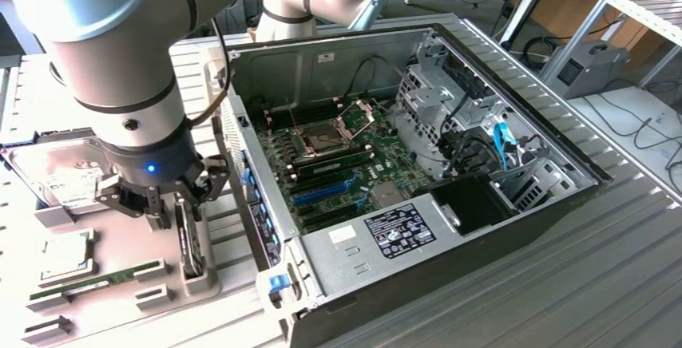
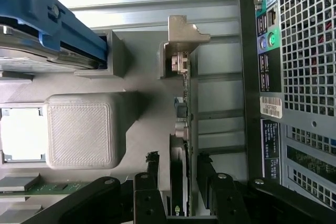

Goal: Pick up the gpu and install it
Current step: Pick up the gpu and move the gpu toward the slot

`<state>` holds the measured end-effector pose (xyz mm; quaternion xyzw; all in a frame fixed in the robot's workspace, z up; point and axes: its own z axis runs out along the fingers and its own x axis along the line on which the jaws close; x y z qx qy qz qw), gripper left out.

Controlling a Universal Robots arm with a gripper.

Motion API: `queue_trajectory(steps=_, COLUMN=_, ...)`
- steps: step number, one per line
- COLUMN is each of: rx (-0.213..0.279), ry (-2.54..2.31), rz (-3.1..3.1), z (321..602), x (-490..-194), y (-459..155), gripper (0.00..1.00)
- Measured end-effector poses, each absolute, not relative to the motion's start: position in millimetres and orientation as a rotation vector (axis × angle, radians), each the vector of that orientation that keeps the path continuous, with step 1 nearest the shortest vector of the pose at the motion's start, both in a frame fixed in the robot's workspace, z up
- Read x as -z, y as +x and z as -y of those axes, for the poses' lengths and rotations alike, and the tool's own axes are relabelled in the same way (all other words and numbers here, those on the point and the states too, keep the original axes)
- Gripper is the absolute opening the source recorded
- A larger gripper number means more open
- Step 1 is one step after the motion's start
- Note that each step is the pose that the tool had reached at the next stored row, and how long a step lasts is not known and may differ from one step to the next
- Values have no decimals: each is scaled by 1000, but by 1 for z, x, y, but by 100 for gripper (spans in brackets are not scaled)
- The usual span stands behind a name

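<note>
The GPU should be grabbed next by its black cooler end (image 2: 177,169) with my gripper. The GPU's silver bracket (image 2: 182,34) then stays free to fit the computer case.
The gpu (image 1: 192,244) is a thin dark card standing on its edge in a grey holder (image 1: 197,280), just off the open computer case's side at the exterior view's left. In the wrist view the gpu (image 2: 179,129) shows edge-on, with its silver bracket (image 2: 184,38) at the far end. My gripper (image 1: 175,209) hangs right over the card's near end. It is open, and its black fingers (image 2: 152,169) straddle the card, one on each side, with narrow gaps. In that view the gripper (image 2: 178,171) holds nothing.
The open computer case (image 1: 512,204) lies on its side, motherboard (image 1: 341,156) and blue slots (image 1: 325,192) exposed. On the grey holder tray, a silver hard drive (image 1: 59,168), a CPU (image 1: 64,256) and a green RAM stick (image 1: 96,280) sit beside the card.
</note>
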<state>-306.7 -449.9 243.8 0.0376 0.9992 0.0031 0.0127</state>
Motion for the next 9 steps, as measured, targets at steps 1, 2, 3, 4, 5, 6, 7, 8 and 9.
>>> queue_trajectory(steps=1, rx=-9, ry=117, rz=-3114, z=450, x=-243, y=-307, gripper=42)
queue_trajectory(steps=2, rx=-9, ry=117, rz=-3114, z=450, x=-243, y=-307, gripper=42)
queue_trajectory(steps=3, rx=-9, ry=117, rz=-3114, z=450, x=-243, y=-307, gripper=42)
queue_trajectory(steps=4, rx=-9, ry=117, rz=-3114, z=450, x=-243, y=-307, gripper=42)
queue_trajectory(steps=5, rx=-9, ry=117, rz=-3114, z=450, x=-243, y=-307, gripper=42)
queue_trajectory(steps=6, rx=-10, ry=117, rz=-3114, z=450, x=-243, y=-307, gripper=42)
queue_trajectory(steps=7, rx=-10, ry=117, rz=-3114, z=450, x=-243, y=-307, gripper=42)
queue_trajectory(steps=8, rx=-10, ry=117, rz=-3114, z=450, x=-243, y=-307, gripper=41)
queue_trajectory(steps=9, rx=-9, ry=117, rz=-3114, z=450, x=-243, y=-307, gripper=41)
